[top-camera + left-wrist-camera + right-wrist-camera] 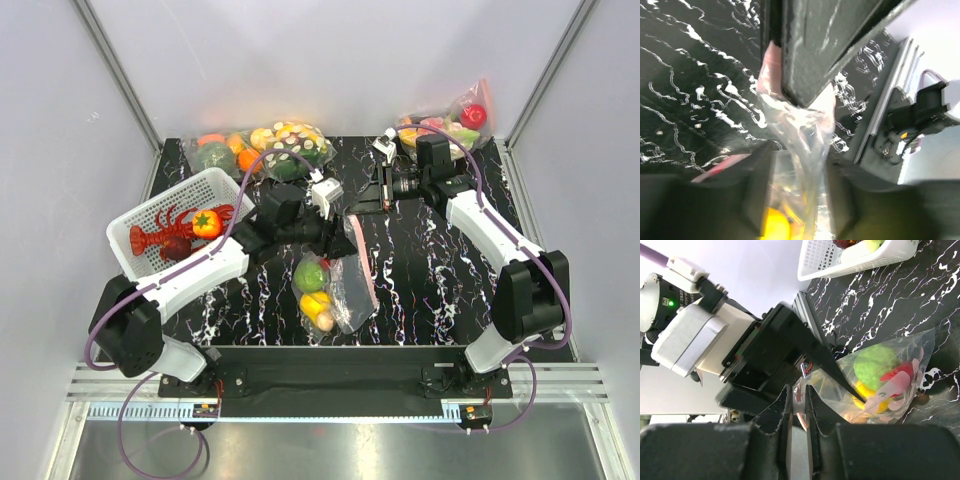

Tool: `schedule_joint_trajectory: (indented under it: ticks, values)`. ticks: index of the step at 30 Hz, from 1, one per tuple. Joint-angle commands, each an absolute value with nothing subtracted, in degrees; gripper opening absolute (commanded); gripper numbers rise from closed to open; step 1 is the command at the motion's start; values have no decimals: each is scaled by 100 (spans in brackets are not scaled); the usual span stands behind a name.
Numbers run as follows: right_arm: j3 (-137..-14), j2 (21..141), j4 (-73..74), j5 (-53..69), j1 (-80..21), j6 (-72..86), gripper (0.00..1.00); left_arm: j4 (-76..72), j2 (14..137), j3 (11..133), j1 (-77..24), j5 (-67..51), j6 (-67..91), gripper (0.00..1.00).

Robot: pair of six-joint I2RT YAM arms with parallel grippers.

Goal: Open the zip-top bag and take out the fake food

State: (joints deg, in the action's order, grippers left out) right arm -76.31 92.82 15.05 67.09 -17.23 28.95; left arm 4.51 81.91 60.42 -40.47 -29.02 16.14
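The left gripper should next open the bag, so it should pinch the zip-top bag by its film at the pink zip edge, beside the right gripper's tab.
The zip-top bag lies near the middle of the black marbled table, clear with white dots. The fake food shows inside it: a green fruit, a yellow fruit and a tan piece. Its pink zip strip rises toward both grippers. My right gripper is shut on the small white-and-pink tab at the bag's zip edge. The bag hangs beyond it with the green fruit and a red piece. My left gripper stands open, bag film loose between its fingers.
A white basket holding a red lobster and a tomato stands at the left. A bulging dotted bag with oranges and greens lies at the back. Another dotted bag with a red apple sits at the back right.
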Motion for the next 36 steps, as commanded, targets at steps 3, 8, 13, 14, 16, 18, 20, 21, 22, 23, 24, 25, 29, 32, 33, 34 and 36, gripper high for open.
schedule_joint_trajectory:
  ticks: [3,8,13,14,16,18,20,21,22,23,24,25,29,32,33,34,36]
  values:
    - [-7611,9202,1397,6890,-1758,2865,0,720,7762,6311,-4043,-2681,1398,73]
    - [-7769,9185,1809,6900,-1767,2628,0,765,7462,6363,-3745,-3128,1449,81]
    - [-7770,9158,1890,6899,-1767,2558,0,581,7540,6574,-3446,-3611,1599,84]
    - [-7770,9150,1890,6899,-1767,2558,0,484,7593,6600,-3419,-3664,1617,84]
    - [-7778,9132,1898,6917,-1775,2566,0,440,7778,6714,-3393,-3787,1635,84]
    - [-7787,9115,1925,6900,-1767,2558,0,378,7944,6802,-3393,-3867,1644,83]
    - [-7796,9097,1942,6900,-1767,2566,0,343,8042,6838,-3393,-3928,1661,82]
    - [-7805,9088,1942,6891,-1767,2575,0,317,8112,6855,-3393,-3998,1679,82]
    - [-7805,9088,1942,6891,-1767,2575,0,299,8147,6847,-3393,-4034,1722,82]
    - [-7805,9079,1934,6882,-1767,2593,0,212,8182,6838,-3393,-4069,1749,81]
    - [-7813,9062,1925,6856,-1775,2584,0,176,8226,6829,-3393,-4130,1775,81]
    - [-7813,9053,1925,6847,-1767,2601,0,141,8253,6812,-3393,-4174,1810,81]
    - [-7822,9018,1890,6803,-1767,2619,0,62,8332,6768,-3384,-4263,1881,70]
    - [-7822,9026,1890,6794,-1767,2619,0,26,8323,6689,-3393,-4272,1951,52]
    - [-7814,9026,1890,6785,-1767,2619,0,18,8323,6671,-3393,-4298,1986,47]
    - [-7805,9018,1890,6785,-1775,2637,0,-122,8315,6653,-3393,-4315,2012,42]
    - [-7796,8991,1898,6759,-1775,2628,0,-219,8349,6592,-3393,-4377,2109,26]
